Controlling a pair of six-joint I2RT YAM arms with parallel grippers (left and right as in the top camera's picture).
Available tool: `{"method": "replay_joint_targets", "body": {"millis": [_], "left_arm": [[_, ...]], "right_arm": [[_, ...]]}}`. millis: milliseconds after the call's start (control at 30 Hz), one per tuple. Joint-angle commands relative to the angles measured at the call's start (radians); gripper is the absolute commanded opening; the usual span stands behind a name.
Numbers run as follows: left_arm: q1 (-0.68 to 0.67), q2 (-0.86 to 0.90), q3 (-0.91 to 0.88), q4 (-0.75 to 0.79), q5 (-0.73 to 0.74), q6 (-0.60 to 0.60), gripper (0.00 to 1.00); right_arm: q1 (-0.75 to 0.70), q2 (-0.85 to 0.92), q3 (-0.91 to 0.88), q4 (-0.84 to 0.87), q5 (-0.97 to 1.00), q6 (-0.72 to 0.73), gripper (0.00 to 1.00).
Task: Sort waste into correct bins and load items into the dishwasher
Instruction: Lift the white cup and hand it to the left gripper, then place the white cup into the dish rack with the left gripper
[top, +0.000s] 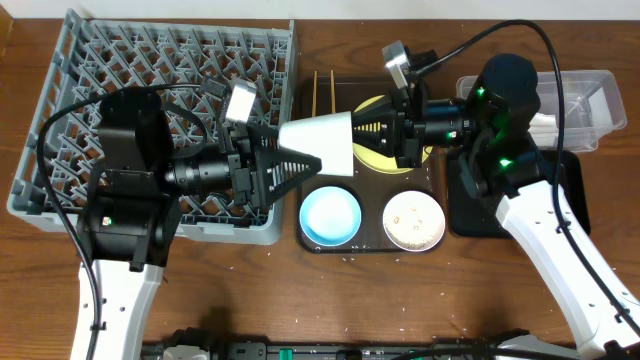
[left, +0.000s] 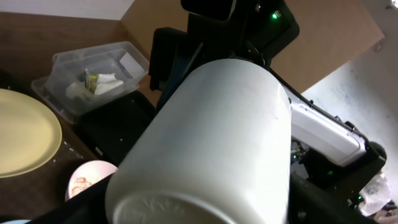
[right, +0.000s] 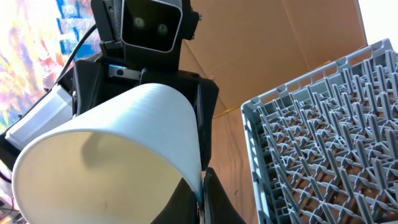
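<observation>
The small white cup needs to go opening first into the dishwasher rack (top: 150, 60), so my left gripper next needs to grip it around its base (top: 292, 140), leaving the cup's rim free.
The small white cup (top: 320, 143) hangs on its side in mid-air over the left end of the brown serving tray (top: 371, 195). My right gripper (top: 362, 130) is shut on the cup's rim wall (right: 202, 186), one finger inside and one outside. My left gripper (top: 290, 150) stands open, its fingers spread to either side of the cup's base (left: 199, 211). The grey dishwasher rack (top: 150, 60) lies at the left. On the tray are a yellow plate (top: 372, 158), a light blue bowl (top: 329, 215), a white bowl (top: 413, 220) with food scraps, and chopsticks (top: 322, 90).
A clear tub (top: 580, 100) at the far right holds a white napkin and a green-and-orange wrapper (left: 91, 78). A black tray (top: 470, 210) lies beside it under the right arm. Small crumbs dot the table's front edge.
</observation>
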Motion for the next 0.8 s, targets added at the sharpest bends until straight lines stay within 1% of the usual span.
{"method": "replay_joint_targets", "body": {"millis": [0,67,133,200,267,333,400,533,667,700,767], "left_arm": [[0.006,0.002,0.01,0.009,-0.033,-0.007,0.86],[0.006,0.002,0.01,0.009,-0.03,-0.006,0.84],[0.006,0.002,0.01,0.009,-0.03,-0.006,0.78],[0.006,0.002,0.01,0.009,-0.03,-0.006,0.68],[0.006,0.002,0.01,0.009,-0.03,-0.006,0.6],[0.006,0.002,0.01,0.009,-0.03,-0.006,0.55],[0.006,0.002,0.01,0.009,-0.031,-0.006,0.54],[0.006,0.002,0.01,0.009,-0.047,-0.006,0.54],[0.006,0.002,0.01,-0.013,-0.117,-0.006,0.54],[0.006,0.002,0.01,-0.033,-0.155,-0.005,0.54],[0.006,0.0,0.01,-0.098,-0.257,0.014,0.54]], "right_arm": [[0.006,-0.009,0.014,0.005,-0.055,0.007,0.01],[0.006,-0.009,0.014,0.006,-0.054,0.006,0.01],[0.006,-0.009,0.014,0.006,-0.054,0.006,0.01],[0.006,-0.009,0.014,0.006,-0.054,0.006,0.01],[0.01,-0.009,0.014,0.006,-0.055,0.006,0.01],[0.019,-0.009,0.014,0.006,-0.055,0.006,0.01],[0.025,-0.009,0.014,0.006,-0.055,0.006,0.01],[0.026,-0.009,0.014,0.006,-0.054,0.006,0.01],[0.016,-0.009,0.014,0.006,-0.053,0.006,0.02],[0.01,-0.009,0.014,0.006,-0.053,0.006,0.05],[-0.015,-0.009,0.014,0.006,-0.049,0.006,0.17]]}}
